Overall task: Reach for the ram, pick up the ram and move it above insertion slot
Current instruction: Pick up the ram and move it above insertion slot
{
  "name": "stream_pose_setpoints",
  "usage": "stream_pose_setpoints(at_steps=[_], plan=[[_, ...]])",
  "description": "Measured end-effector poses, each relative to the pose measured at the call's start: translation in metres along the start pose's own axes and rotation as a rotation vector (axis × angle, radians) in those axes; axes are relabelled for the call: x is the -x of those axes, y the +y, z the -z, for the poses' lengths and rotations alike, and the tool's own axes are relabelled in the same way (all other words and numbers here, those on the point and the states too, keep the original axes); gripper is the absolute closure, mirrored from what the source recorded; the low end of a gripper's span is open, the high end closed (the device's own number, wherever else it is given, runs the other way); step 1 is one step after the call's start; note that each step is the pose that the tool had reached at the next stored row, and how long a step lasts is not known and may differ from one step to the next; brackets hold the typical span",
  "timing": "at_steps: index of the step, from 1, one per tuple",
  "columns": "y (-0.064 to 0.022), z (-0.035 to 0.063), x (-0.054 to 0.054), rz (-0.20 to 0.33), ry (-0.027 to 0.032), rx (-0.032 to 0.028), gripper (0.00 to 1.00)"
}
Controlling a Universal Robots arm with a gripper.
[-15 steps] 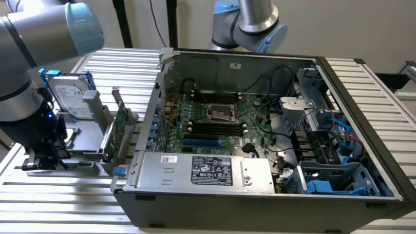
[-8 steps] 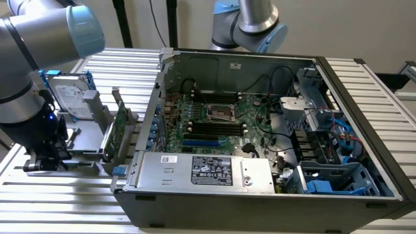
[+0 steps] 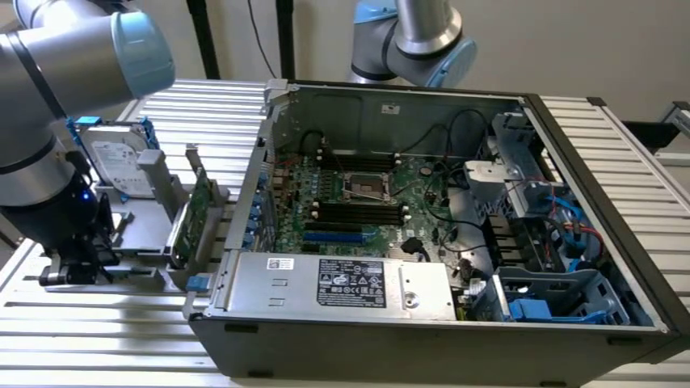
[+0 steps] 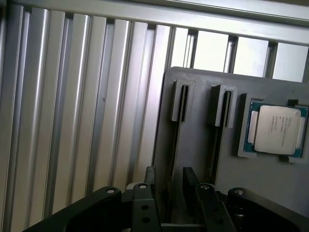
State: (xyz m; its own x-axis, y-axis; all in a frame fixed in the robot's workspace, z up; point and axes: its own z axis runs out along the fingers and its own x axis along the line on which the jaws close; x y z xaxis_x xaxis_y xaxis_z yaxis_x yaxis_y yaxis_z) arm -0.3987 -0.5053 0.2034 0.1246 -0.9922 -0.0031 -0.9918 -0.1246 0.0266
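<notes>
A slotted post of the holder encloses the ram's end, so the robot's gripper next needs to grip the middle of its upper edge (image 4: 170, 186) to pick up the ram.
My gripper (image 4: 170, 175) hangs low over the grey parts holder (image 4: 198, 159), open. Its two dark fingers (image 4: 150, 180) stand either side of one of the holder's narrow slots. In that slot a thin dark strip runs edge-on, the ram (image 4: 177, 137); its green face cannot be made out. Whether the fingers touch it is unclear. In the exterior view the gripper (image 3: 77, 263) sits at the left end of the holder (image 3: 140, 242), and the arm hides the ram. The black memory slots (image 3: 356, 212) lie on the motherboard inside the open computer case (image 3: 453, 323).
A processor chip (image 4: 277, 129) rests in a recess of the holder. On the holder also stand a silver hard drive (image 3: 113, 166) with blue rails and a lower green expansion card (image 3: 192, 220). A second arm (image 3: 415, 40) stands behind the case. The table top is ribbed aluminium (image 3: 97, 331).
</notes>
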Motion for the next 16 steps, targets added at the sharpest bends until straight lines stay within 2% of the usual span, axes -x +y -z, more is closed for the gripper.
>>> stream_pose_setpoints(at_steps=[4,5,7,8,16], plan=[[0.0,-0.0006,0.0,-0.01,-0.0003,0.0001,0.65],[0.0,-0.0007,0.0,-0.012,-0.0004,0.0002,0.78],[0.0,-0.001,0.0,-0.016,-0.0004,0.0002,0.78],[0.0,-0.0012,0.0,-0.018,-0.0005,0.0003,0.85],[-0.0001,-0.0025,0.0,-0.038,-0.0027,0.0001,0.85]])
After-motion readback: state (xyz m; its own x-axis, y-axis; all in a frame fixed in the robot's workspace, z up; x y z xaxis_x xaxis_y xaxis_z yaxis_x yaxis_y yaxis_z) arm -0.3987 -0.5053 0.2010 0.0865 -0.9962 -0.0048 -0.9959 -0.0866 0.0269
